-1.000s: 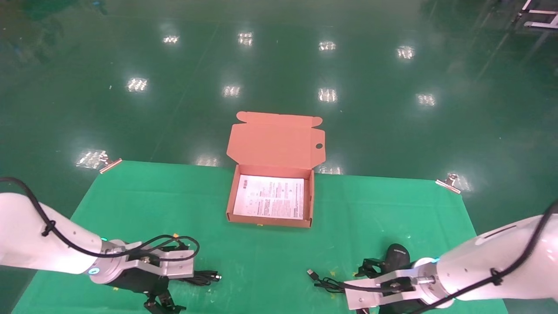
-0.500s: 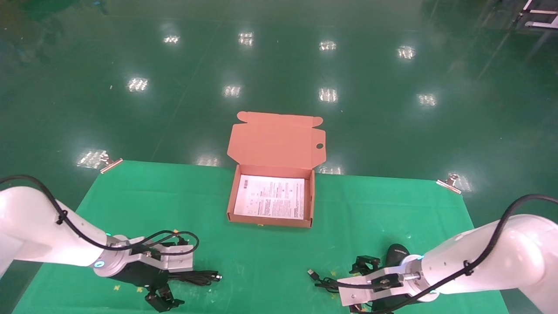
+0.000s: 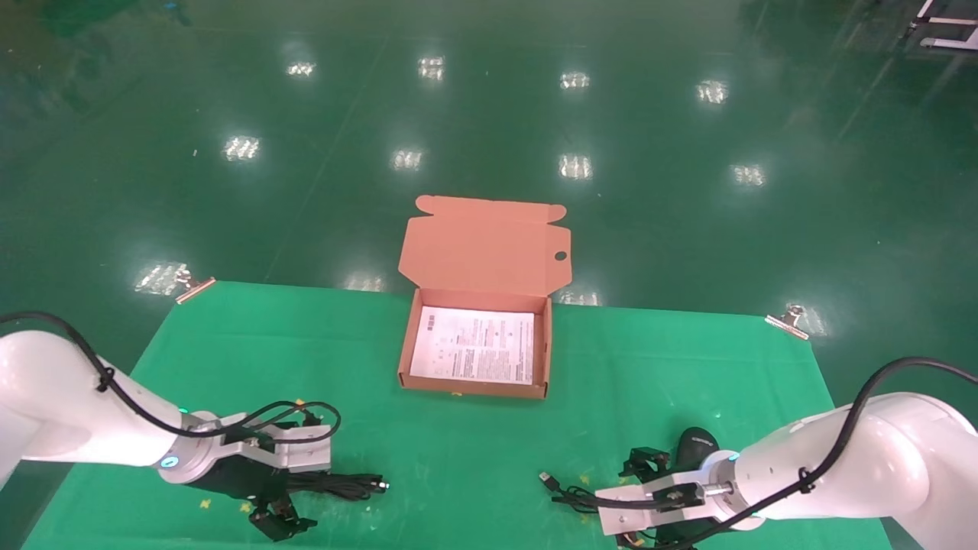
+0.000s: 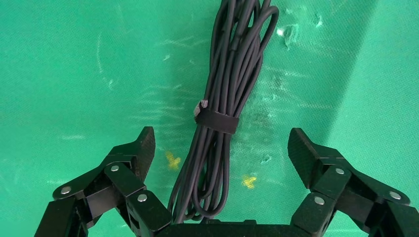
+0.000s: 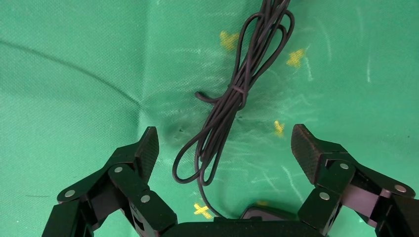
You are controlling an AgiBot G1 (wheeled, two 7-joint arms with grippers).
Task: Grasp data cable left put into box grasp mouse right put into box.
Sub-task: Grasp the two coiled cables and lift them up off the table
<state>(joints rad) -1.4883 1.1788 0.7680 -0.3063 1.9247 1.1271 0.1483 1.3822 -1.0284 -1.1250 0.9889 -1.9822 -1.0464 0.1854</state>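
Note:
The right gripper grabs the mouse's looped cord by the gathered parts beside its tie next, since the cord's end loops splay out slack.
The data cable, a long black bundle with a strap, lies on the green cloth at the front left. My left gripper is open and hovers low over its looped end; the left wrist view shows the cable between the spread fingers of the left gripper, untouched. The black mouse lies at the front right, its cord and USB plug trailing left. My right gripper is open above it; the right wrist view shows the cord and the mouse's edge under the right gripper. The open orange box holds only a white sheet.
The box lid stands open toward the far side. Metal clips pin the cloth at the far corners. Yellow marks dot the cloth. Shiny green floor lies beyond the table.
My left gripper has sunk and shifted slightly left over the cable. My right arm has dropped lower, its gripper settling a little over the mouse. Cable, mouse and box have not moved.

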